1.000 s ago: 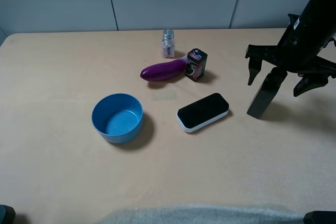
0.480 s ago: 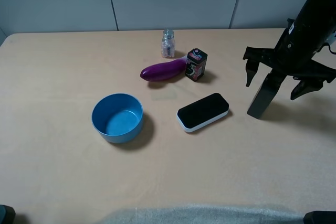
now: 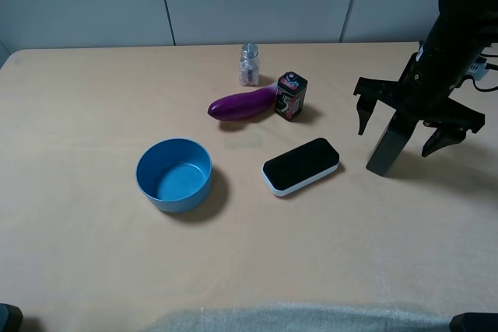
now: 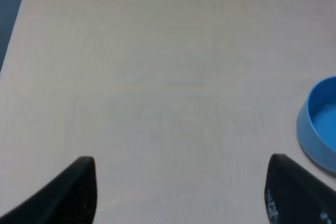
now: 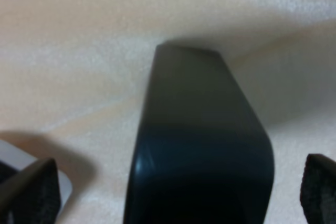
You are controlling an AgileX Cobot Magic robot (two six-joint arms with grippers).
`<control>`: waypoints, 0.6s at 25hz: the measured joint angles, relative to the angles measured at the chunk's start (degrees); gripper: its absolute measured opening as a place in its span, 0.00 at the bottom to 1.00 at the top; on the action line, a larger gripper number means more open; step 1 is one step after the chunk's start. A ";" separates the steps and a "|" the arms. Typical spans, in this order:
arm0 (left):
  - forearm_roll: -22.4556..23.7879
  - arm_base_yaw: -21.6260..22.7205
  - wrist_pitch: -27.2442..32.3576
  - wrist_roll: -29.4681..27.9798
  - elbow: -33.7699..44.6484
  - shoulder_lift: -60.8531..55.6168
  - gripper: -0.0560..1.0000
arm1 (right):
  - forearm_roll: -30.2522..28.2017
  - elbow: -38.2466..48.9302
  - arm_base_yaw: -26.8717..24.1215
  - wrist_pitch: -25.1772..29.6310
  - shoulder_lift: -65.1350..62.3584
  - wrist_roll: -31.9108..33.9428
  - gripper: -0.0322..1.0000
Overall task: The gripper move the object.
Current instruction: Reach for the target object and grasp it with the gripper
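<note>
My right gripper needs to close on the bottle now, as my fingers reach down on either side of the dark bottle's upper part [image 3: 395,136] [image 5: 198,171]. Closing now would hold it.
The object [image 3: 387,149], a tall slim dark bottle, stands upright on the tan table at the right. Its top is hidden under my right gripper [image 3: 401,126], which hangs over it, open. One dark finger [image 3: 362,114] is on each side of the bottle, both clear of it. In the right wrist view the object [image 5: 199,140] fills the middle between the two fingertips [image 5: 31,192], with table showing in the gaps. My left gripper [image 4: 184,195] is open over bare table and holds nothing.
Left of the bottle lies a black-and-white eraser [image 3: 301,165]. Farther back stand a black box with red-and-white print [image 3: 291,96], a purple eggplant [image 3: 243,104] and a small glass jar [image 3: 249,64]. A blue bowl [image 3: 174,174] sits centre left, its rim [image 4: 320,124] in the left wrist view.
My right gripper has come down a little over the bottle, its jaws still wide. The bottle stands where it was.
</note>
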 joint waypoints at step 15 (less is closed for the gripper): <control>0.00 0.00 0.00 0.00 0.00 0.00 0.75 | 0.14 -0.04 0.00 -0.05 0.00 -0.05 0.58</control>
